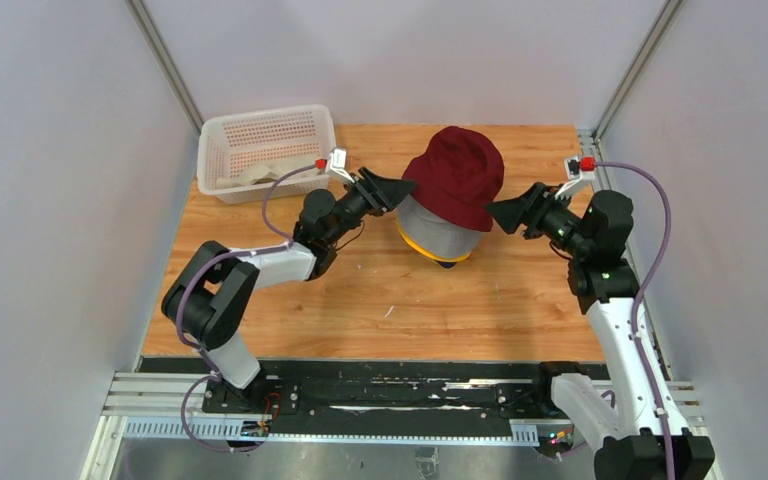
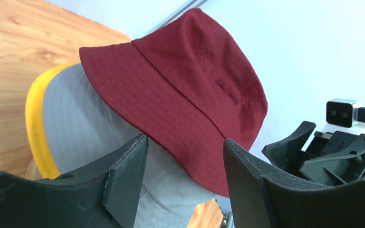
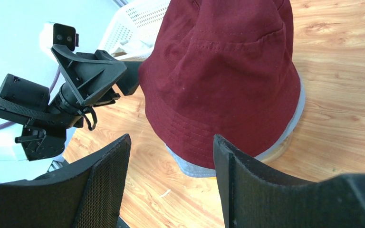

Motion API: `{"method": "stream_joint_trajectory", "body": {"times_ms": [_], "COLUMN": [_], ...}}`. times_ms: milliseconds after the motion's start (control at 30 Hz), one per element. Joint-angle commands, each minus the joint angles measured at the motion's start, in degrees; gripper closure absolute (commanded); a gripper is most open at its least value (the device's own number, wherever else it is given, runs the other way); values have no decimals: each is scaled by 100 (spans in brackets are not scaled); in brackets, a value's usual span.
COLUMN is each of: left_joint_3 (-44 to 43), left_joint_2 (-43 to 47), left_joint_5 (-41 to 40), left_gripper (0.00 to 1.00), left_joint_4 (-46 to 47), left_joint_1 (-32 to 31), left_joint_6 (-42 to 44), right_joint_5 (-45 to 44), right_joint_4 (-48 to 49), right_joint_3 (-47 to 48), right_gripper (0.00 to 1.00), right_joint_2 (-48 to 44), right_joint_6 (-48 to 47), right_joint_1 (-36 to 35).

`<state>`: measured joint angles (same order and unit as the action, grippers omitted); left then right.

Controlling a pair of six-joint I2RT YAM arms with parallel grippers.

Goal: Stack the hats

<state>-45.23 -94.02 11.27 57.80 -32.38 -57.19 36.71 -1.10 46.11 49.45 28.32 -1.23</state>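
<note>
My left gripper's fingers only reach the near edge of the red hat's rim, so it now reaches farther first, then closes on that rim.
A dark red hat (image 1: 457, 175) sits on top of a stack at mid-table, tilted, over a grey hat (image 1: 433, 230), a yellow brim (image 1: 417, 249) and a sliver of navy hat (image 1: 447, 263). A beige hat (image 1: 260, 173) lies in the white basket (image 1: 222, 138). My left gripper (image 1: 407, 190) is open and empty at the stack's left side, its jaws on either side of the red brim (image 2: 180, 80) with the grey hat (image 2: 76, 128) behind. My right gripper (image 1: 493, 211) is open and empty just right of the stack, close to the red hat (image 3: 223, 71) and the grey brim (image 3: 190, 167).
The white perforated basket stands at the back left and also shows in the right wrist view (image 3: 138, 23). White walls and metal posts enclose the wooden table (image 1: 380, 300). The arms' base rail (image 1: 390, 395) runs along the near edge.
</note>
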Motion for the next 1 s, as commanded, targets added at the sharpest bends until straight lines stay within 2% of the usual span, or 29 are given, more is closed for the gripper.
{"method": "stream_joint_trajectory", "body": {"times_ms": [0, 367, 433, 533, 567, 733, 967], "left_joint_3": [-403, -713, -715, -663, -622, 9, 943], "left_joint_2": [-412, -1135, -1167, -1228, -1247, -1310, -1408], "left_joint_5": [223, 490, 495, 478, 500, 774, 1167], "left_gripper": [37, 41, 52, 94, 99, 100, 100], "left_joint_4": [703, 1539, 1661, 1980, 2129, 3052, 3122], "left_joint_1": [-23, -31, -31, -31, -31, -39, -44], "left_joint_6": [-284, -774, -797, -896, -945, -1158, -403], "right_joint_5": [154, 427, 462, 461, 456, 577, 1191], "right_joint_4": [208, 398, 440, 452, 451, 575, 2068], "right_joint_3": [-7, -164, -202, -248, -269, -430, -1044], "right_gripper": [36, 37, 37, 37, 38, 39, 39], "right_joint_2": [-5, 68, 86, 99, 104, 241, 791], "right_joint_6": [11, 104, 130, 142, 150, 463, 1555], "right_joint_1": [218, 616, 668, 731, 754, 1011, 1475]}}
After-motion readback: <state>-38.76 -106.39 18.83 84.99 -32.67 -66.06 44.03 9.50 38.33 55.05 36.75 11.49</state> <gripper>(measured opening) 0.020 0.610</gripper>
